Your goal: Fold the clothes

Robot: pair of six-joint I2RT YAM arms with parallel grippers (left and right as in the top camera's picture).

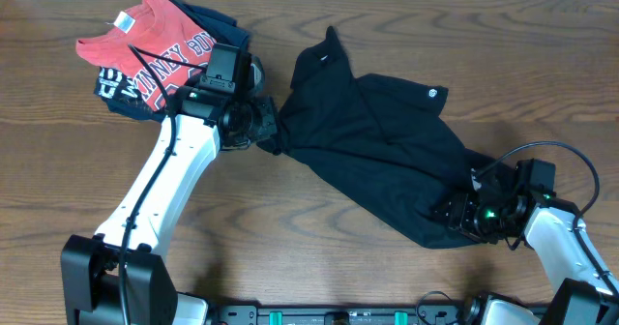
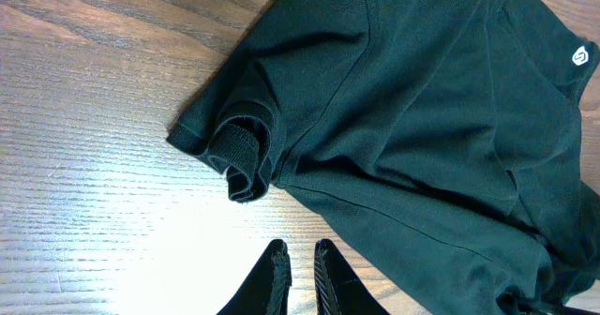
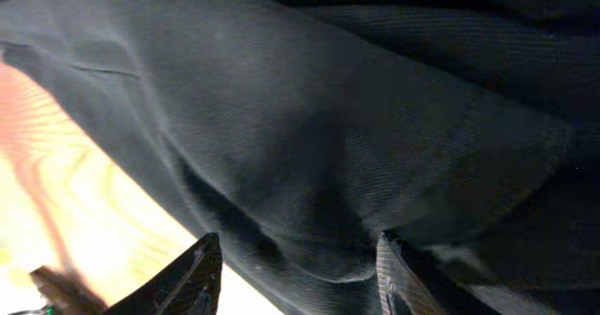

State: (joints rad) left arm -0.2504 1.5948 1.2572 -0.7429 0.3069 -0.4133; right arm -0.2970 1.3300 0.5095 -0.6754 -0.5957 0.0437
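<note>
The shirt's fold bulges between my open fingers, level with the fold's sides. My right gripper would hold the fold if it closed now, so it needs to close now.
The clothes, a black T-shirt (image 1: 377, 141), lie crumpled in a diagonal band across the table, small white logo (image 1: 432, 94) facing up. My left gripper (image 1: 263, 124) sits at the shirt's left edge. In the left wrist view the left gripper (image 2: 300, 263) is nearly closed and holds nothing; bare wood shows in the thin gap. It hovers just short of a curled sleeve (image 2: 239, 151) of the shirt (image 2: 422, 118). My right gripper (image 1: 453, 214) is at the shirt's lower right end. In its own view the right gripper (image 3: 298, 259) stands open, a fold of the shirt (image 3: 309, 118) bulging loosely between the fingers.
A red T-shirt (image 1: 155, 44) with white lettering lies on a navy printed garment (image 1: 111, 81) at the back left, just behind my left arm. The brown wooden table (image 1: 77, 170) shows to the left and along the front. Cables loop round the right arm (image 1: 551, 228).
</note>
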